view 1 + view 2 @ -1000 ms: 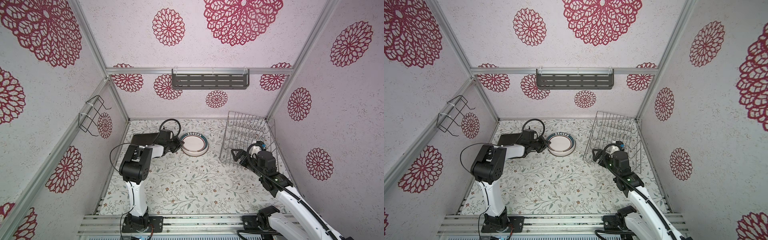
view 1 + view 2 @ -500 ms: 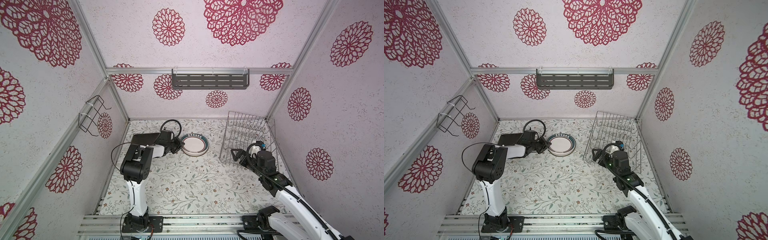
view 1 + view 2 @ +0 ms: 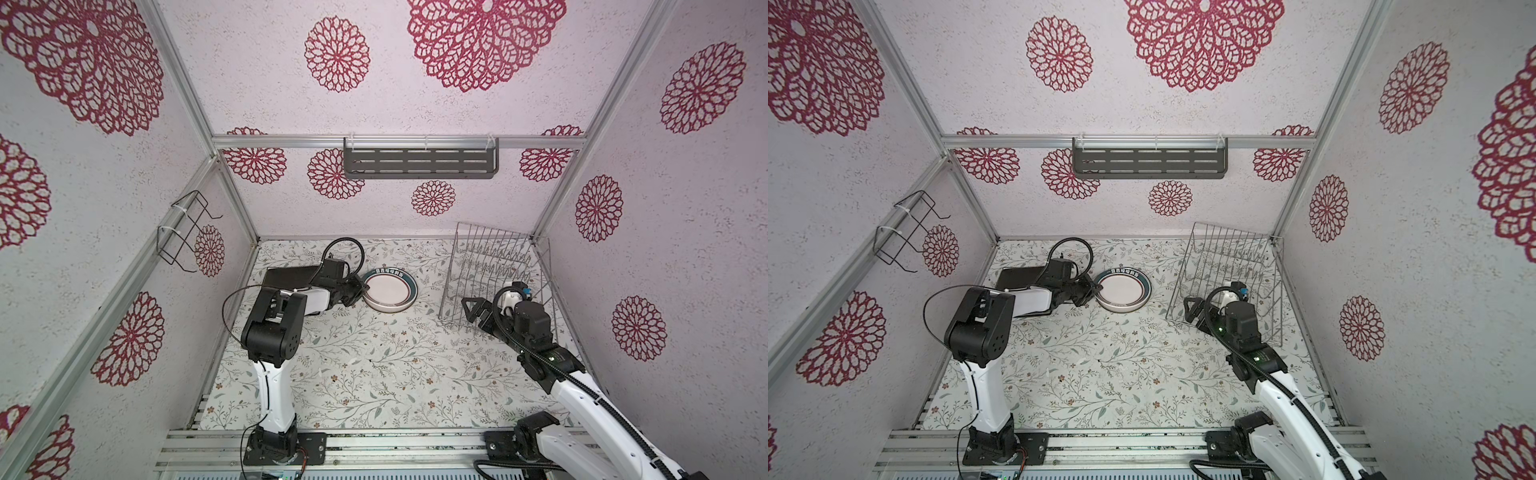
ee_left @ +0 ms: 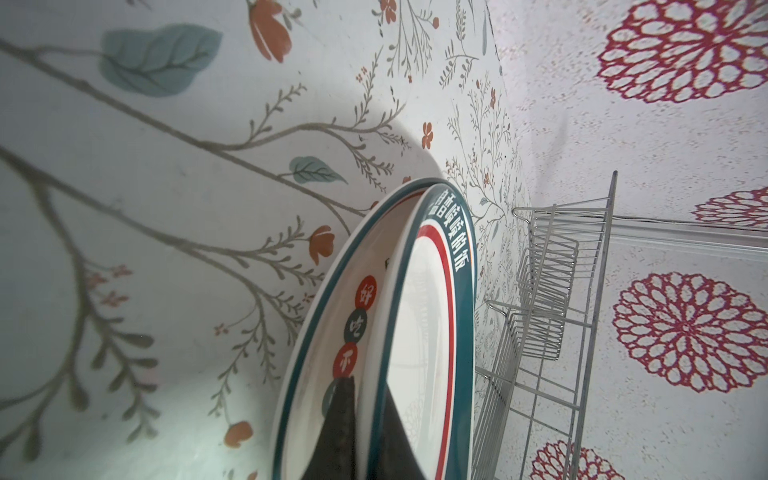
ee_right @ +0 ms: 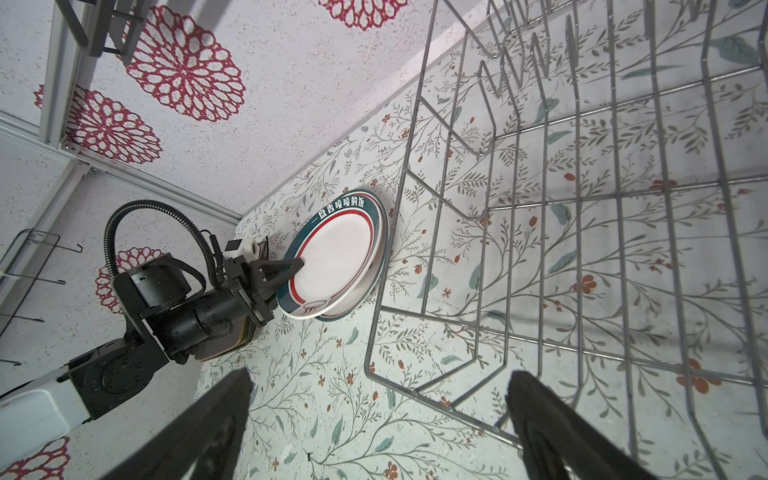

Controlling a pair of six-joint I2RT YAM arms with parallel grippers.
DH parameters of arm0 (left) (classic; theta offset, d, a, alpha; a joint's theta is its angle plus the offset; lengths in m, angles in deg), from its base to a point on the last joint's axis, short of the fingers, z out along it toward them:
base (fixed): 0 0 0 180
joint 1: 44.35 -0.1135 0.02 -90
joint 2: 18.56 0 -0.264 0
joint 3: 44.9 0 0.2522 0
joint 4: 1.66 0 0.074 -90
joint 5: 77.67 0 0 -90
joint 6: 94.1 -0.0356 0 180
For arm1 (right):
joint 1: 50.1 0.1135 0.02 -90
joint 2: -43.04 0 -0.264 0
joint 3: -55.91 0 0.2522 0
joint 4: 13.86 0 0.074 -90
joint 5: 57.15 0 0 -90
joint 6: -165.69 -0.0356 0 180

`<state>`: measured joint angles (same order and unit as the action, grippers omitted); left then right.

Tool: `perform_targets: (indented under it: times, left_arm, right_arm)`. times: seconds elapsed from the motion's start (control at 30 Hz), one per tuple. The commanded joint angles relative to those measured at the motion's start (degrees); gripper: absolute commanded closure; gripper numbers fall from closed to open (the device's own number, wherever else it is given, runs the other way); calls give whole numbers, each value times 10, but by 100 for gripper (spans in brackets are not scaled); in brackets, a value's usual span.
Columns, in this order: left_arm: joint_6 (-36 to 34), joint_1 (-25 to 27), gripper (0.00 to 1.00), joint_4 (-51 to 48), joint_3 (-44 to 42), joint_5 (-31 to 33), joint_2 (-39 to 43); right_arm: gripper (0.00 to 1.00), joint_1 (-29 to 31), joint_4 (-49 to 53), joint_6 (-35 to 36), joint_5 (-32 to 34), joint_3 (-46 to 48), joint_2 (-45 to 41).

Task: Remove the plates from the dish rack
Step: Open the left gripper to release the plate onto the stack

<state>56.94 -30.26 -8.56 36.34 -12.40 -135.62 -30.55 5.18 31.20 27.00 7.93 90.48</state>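
Note:
I should open my left gripper now, because the teal-rimmed plate's far edge (image 3: 390, 271) rests within the white plate (image 3: 392, 310) and the teal-rimmed plate would settle flat if released.
My left gripper (image 3: 360, 289) (image 4: 368, 432) is shut on the near rim of a round teal-rimmed plate (image 3: 390, 291) (image 4: 424, 324). That plate lies on a round white plate with red characters (image 4: 332, 324), its gripped side a little raised. Under the left forearm lie dark square plates (image 3: 286, 277) (image 3: 1017, 277). The silver wire dish rack (image 3: 494, 274) (image 3: 1229, 270) (image 5: 582, 208) stands at the back right, and no plate shows in it. At the rack's near left corner my right gripper (image 3: 473, 309) (image 5: 374, 432) stands open and holds nothing.
A black wire holder (image 3: 187, 232) hangs on the left wall. A dark grey slotted shelf (image 3: 419, 163) is fixed to the back wall. The rack stands close to the right wall and the back corner post.
The left arm and the teal-rimmed plate have shifted only very slightly. The right arm has not moved.

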Motion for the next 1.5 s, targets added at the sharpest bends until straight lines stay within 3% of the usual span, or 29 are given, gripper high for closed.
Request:
perform_targets:
  times: [0.0, 0.83, 1.47]
  left_arm:
    - [-6, 5, 90, 7, 18, -1, 6]
    - [-64, 15, 54, -131, 72, 49, 5]
    - [-116, 24, 42, -268, 136, 112, -12]
  right_arm:
    - [1, 0, -14, 14, -6, -1, -12]
    - [1, -1, 16, 25, 17, -2, -41]
    - [1, -1, 3, 27, 23, 4, -40]
